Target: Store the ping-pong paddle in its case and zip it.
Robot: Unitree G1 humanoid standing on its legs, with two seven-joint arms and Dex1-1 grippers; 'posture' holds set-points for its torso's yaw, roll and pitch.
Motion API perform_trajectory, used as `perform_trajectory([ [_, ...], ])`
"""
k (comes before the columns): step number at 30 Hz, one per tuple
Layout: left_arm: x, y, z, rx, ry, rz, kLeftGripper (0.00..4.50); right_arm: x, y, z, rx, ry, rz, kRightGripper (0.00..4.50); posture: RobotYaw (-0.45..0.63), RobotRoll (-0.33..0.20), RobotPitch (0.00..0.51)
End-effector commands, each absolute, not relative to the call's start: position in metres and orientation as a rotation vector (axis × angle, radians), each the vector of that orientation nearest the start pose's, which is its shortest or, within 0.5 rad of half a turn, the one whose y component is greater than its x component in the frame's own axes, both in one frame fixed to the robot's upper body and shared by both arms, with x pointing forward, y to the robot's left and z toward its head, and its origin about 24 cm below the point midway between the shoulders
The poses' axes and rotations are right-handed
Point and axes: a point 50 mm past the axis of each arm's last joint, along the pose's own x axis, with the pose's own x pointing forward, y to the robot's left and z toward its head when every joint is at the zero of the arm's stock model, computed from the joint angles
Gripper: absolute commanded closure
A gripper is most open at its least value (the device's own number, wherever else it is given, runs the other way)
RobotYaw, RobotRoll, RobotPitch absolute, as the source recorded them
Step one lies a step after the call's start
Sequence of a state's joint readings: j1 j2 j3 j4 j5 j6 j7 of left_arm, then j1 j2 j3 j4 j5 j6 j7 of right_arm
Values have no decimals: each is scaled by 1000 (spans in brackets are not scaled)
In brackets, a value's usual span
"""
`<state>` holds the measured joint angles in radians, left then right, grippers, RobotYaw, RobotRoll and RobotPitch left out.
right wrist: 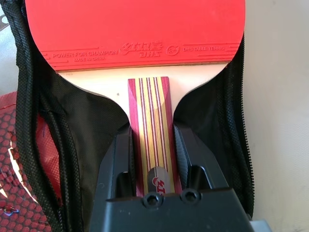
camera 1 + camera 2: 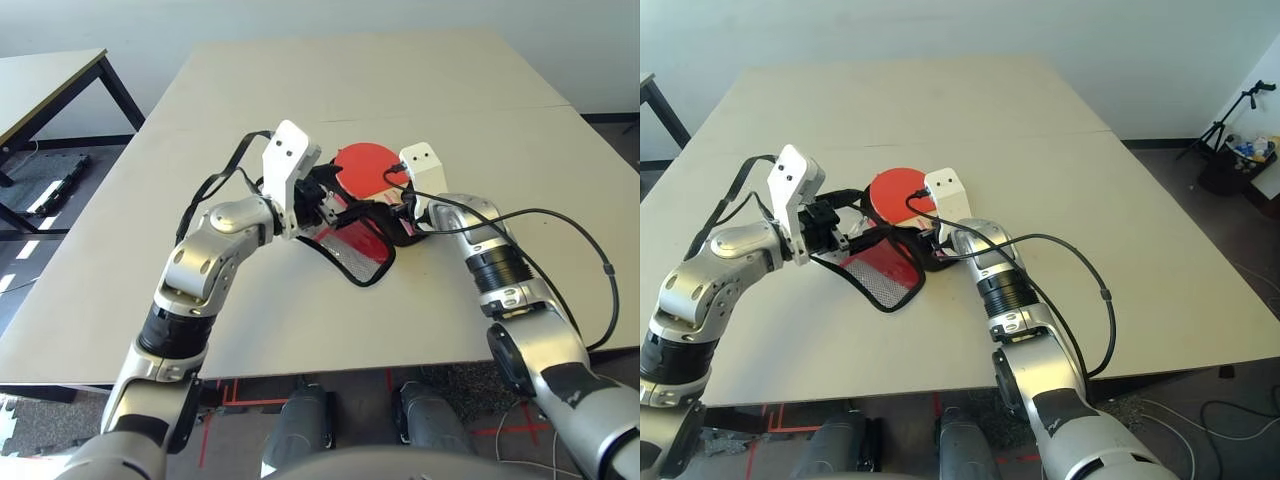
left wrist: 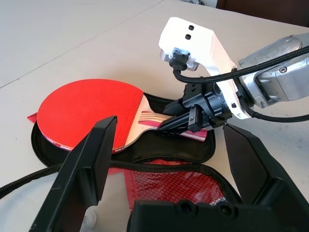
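Observation:
My right gripper is ready to open and let go of the paddle now. The striped wooden handle [image 1: 152, 121] is over the black lining of the open case [image 1: 82, 116] in the right wrist view.
The ping-pong paddle [image 2: 362, 165] lies red face up on the black lining of the open case [image 1: 82, 116], at mid-table. My right gripper [image 1: 150, 131] is shut on the paddle's striped wooden handle [image 3: 153, 117], one finger on each side. The case's red flap with its black mesh [image 2: 352, 245] is folded out toward me, its zip edging loose. Just over that flap's edge my left gripper [image 2: 322, 205] hangs open, its two black fingers [image 3: 91, 154] spread wide with nothing between them, facing the right gripper across the case.
The pale table [image 2: 450, 300] has a seam running across behind the case. A black cable [image 2: 560, 225] loops off my right forearm over the table's right side. A second table [image 2: 50, 80] stands far left, and a tripod [image 2: 1230, 120] far right.

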<state>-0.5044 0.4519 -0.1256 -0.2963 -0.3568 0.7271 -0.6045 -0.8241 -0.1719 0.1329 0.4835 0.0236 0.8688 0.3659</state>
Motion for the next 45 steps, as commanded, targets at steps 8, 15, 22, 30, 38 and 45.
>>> perform_trajectory([
  [8, 290, 119, 172, 225, 79, -891, 0, 366, -115, 102, -260, 615, 474, 2486, 59, 0, 44],
  [15, 291, 119, 174, 230, 76, -894, 0, 366, -122, 112, -243, 608, 464, 402, 55, 0, 43],
  [22, 292, 129, 190, 263, 34, -856, 0, 349, -136, 126, -196, 574, 562, 34, 63, 0, 45],
  [30, 288, 179, 225, 414, 36, -758, 0, 341, -172, 140, -237, 495, 663, 34, 59, 0, 56],
  [38, 283, 251, 192, 526, 226, -574, 0, 351, -191, 145, -220, 406, 654, 34, 73, 0, 64],
  [45, 277, 257, 156, 521, 327, -583, 0, 359, -194, 149, -127, 299, 627, 34, 66, 0, 60],
])
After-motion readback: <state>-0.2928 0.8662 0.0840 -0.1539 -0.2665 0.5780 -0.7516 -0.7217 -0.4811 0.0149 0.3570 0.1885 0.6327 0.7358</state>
